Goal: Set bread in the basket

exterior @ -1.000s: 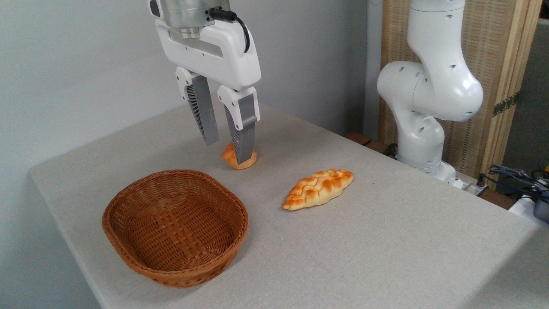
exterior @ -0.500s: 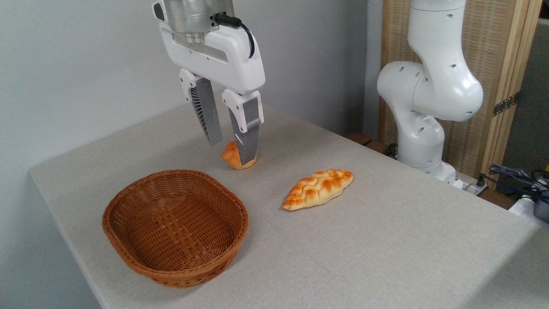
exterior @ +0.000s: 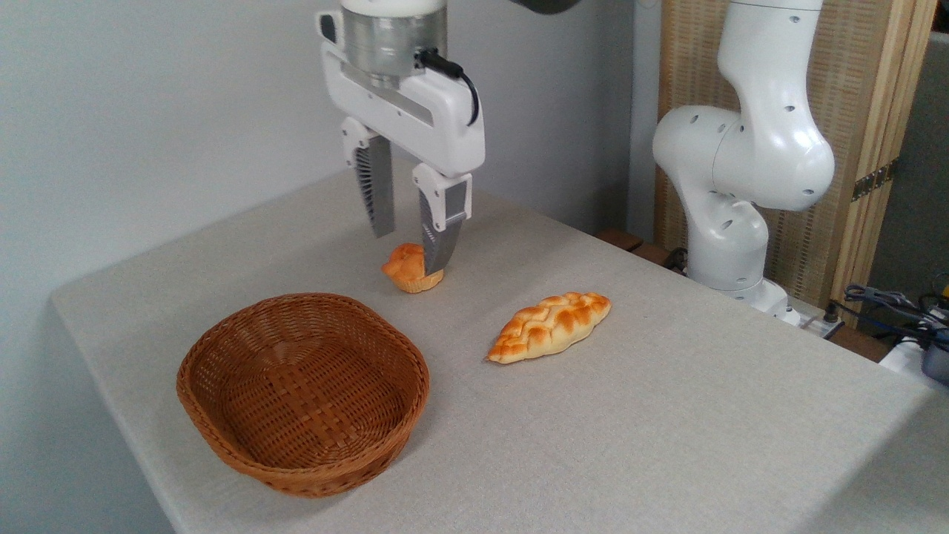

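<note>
The small bun needs to go into the wicker basket (exterior: 304,393), so my gripper should next grab it by its lumpy top (exterior: 406,258).
The bread (exterior: 410,268), a small golden-orange bun with a lumpy top, sits on the grey table beyond the basket. My gripper (exterior: 410,251) hangs open just above it, pointing down. The right finger's tip overlaps the bun's right side in the picture, and the left finger ends higher, above and left of the bun. Nothing is held between the fingers. The basket (exterior: 304,390), oval brown wicker and empty, stands at the front left of the table, apart from the bun.
A longer braided loaf (exterior: 549,326) lies right of the bun, mid-table. The arm's white base and links (exterior: 741,170) rise at the back right, before a slatted wooden screen. Cables (exterior: 901,308) lie at the far right. The table edge runs along the left and back.
The gripper has shifted slightly right and back over the last second, staying over the bun. Its fingers stay apart. Bun, loaf and basket have not moved.
</note>
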`<state>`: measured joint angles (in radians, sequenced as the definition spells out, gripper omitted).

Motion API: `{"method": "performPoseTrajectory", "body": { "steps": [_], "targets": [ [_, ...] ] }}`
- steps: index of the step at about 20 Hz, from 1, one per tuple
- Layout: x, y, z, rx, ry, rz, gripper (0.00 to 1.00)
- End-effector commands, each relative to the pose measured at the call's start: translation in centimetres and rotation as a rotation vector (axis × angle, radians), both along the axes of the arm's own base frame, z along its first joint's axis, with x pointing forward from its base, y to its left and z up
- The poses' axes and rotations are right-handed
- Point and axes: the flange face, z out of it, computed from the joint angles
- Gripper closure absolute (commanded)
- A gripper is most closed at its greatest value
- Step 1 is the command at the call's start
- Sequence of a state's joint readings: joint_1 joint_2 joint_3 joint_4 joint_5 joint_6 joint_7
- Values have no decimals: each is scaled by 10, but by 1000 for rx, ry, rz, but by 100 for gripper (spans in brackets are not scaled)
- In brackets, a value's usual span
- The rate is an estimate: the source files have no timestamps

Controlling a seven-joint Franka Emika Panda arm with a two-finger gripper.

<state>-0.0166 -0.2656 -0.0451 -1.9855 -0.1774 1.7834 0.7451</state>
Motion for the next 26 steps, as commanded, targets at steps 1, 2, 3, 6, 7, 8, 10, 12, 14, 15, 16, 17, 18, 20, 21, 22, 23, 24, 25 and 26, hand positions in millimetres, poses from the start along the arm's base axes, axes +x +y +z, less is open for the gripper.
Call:
{"method": "performPoseTrajectory", "body": {
  "steps": [1,2,3,6,7,8,10,12,14,15,16,17,18,20,21,22,23,24,25,26],
  "targets": [
    [-41,-37,-32,-84,34,-60,0],
    [-49,-58,-38,-97,46,-101,0],
    [-54,-74,-47,-92,64,-139,0],
    [-71,-109,-79,-57,122,-229,0],
    [-76,-116,-86,-51,125,-272,0],
    [-79,-124,-95,-53,110,-312,0],
    [-80,-146,-114,-89,64,-343,0],
    [-75,-169,-135,-142,42,-333,0],
    [-71,-184,-152,-149,42,-340,0],
    [-72,-190,-159,-146,48,-349,0],
    [-72,-194,-164,-144,59,-355,0],
    [-73,-195,-167,-143,66,-357,0],
    [-75,-198,-168,-140,67,-367,0],
    [-76,-198,-171,-135,71,-382,1],
    [-76,-198,-174,-129,76,-392,28],
    [-76,-199,-175,-129,76,-393,65],
    [-76,-199,-175,-128,78,-392,81],
    [-76,-199,-175,-127,78,-392,98],
    [-76,-199,-174,-128,76,-394,100],
    [-76,-199,-174,-128,76,-394,100]
  ]
}}
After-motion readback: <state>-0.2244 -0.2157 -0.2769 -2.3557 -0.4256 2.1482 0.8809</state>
